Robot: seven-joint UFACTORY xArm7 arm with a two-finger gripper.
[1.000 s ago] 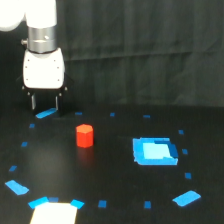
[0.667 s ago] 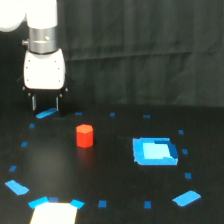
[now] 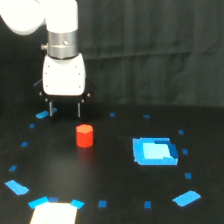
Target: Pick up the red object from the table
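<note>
The red block needs to be picked up from the table, so I should grab it by its upper part (image 3: 84,129) with my gripper next.
The red object (image 3: 84,136), a small stubby red-orange block, stands upright on the black table (image 3: 115,190) left of centre in the exterior view. My gripper (image 3: 65,113) hangs from the white arm just behind the block and a little toward the exterior view's left. Its two dark fingers (image 3: 78,109) point down and stand apart, open, with nothing between them. The fingertips hover above the table, apart from the block.
A large bright blue square patch (image 3: 155,151) lies toward the exterior view's right of the block. A white patch (image 3: 54,214) sits at the bottom left edge. Small blue tape marks (image 3: 187,198) ring the surface. A dark curtain hangs behind.
The arm and gripper have moved toward the exterior view's right, closer to the red block. The block has not moved.
</note>
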